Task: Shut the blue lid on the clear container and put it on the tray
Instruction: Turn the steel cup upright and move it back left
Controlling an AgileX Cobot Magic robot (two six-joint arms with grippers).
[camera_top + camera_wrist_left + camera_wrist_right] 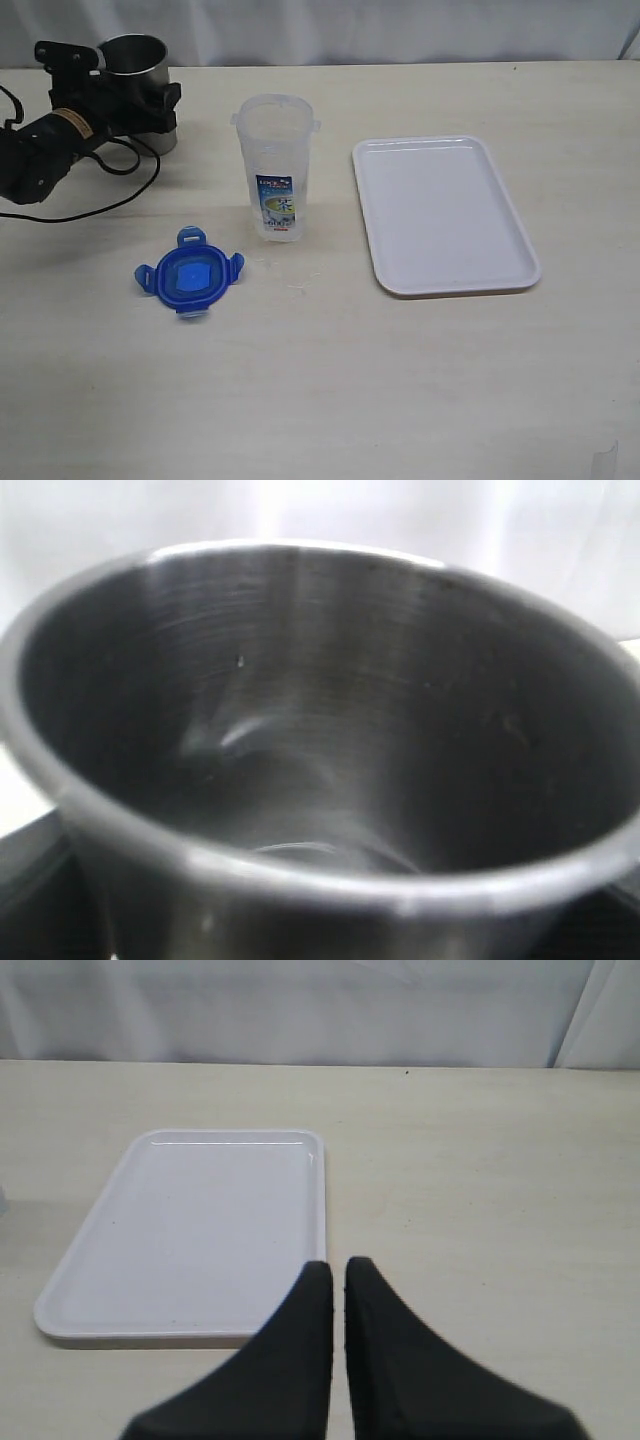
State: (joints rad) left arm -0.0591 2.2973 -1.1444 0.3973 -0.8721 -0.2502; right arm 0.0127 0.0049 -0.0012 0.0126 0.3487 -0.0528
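Observation:
The grey steel cup's base (158,148) meets the tabletop in the exterior view, so it is time to open my left gripper now.
The clear container (276,165) stands upright and uncovered mid-table, its small label facing the camera. The blue lid (190,273) lies flat on the table in front of it to the left, flaps spread. The white tray (443,214) lies empty to the container's right, also seen in the right wrist view (190,1230). My left gripper (118,80) is at the far back left, its fingers on either side of the grey steel cup (135,75), far from the lid. My right gripper (338,1265) is shut on nothing, well back from the tray.
The steel cup (320,740) fills the left wrist view and hides the jaws' contact. A black cable (90,205) hangs in a loop from the left arm, above the table. Pale tabletop stretches in front of the lid and tray.

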